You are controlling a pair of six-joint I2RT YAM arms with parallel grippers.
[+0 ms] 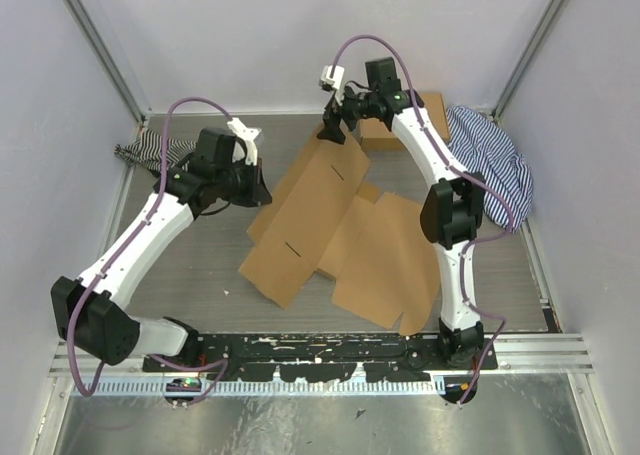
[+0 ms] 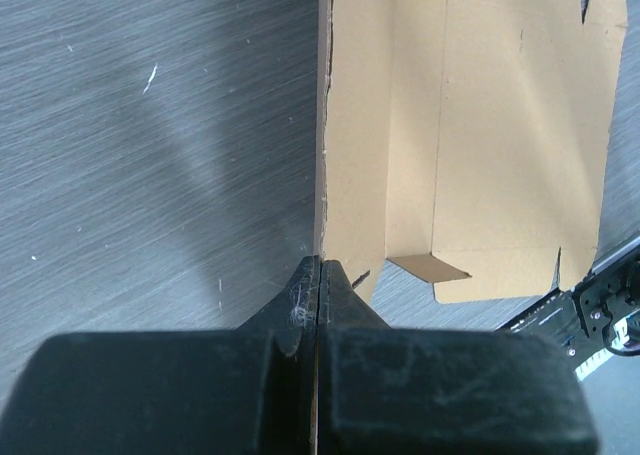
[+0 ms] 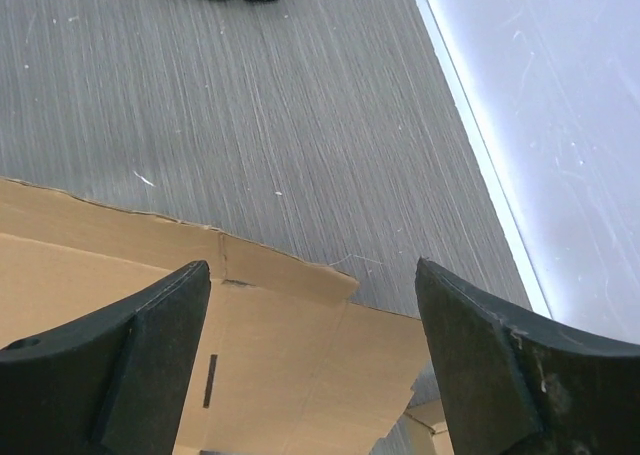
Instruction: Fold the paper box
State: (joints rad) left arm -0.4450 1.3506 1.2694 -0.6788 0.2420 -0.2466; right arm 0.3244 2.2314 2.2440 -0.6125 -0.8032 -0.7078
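Next, my right gripper pinches the paper box's small end flap at the far corner point(image 1: 320, 136) point(image 3: 300, 272), to fold the paper box inward and turn it.
The paper box point(image 1: 330, 225) is a plain brown die-cut sheet with flaps and slits, lying partly unfolded in the middle of the table. My left gripper point(image 1: 262, 190) is shut on its left edge. In the left wrist view the black jaws point(image 2: 320, 263) pinch a panel edge that stands upright, with the box's inner panels point(image 2: 500, 145) to the right. My right gripper point(image 1: 330, 130) hangs open over the box's far corner. In the right wrist view its fingers point(image 3: 160, 325) stand wide apart above the cardboard point(image 3: 300, 365), holding nothing.
Another brown cardboard box point(image 1: 385, 135) sits at the back behind the right arm. A striped cloth point(image 1: 140, 153) lies at the back left, and another striped cloth point(image 1: 495, 155) at the back right. White walls enclose the table on three sides.
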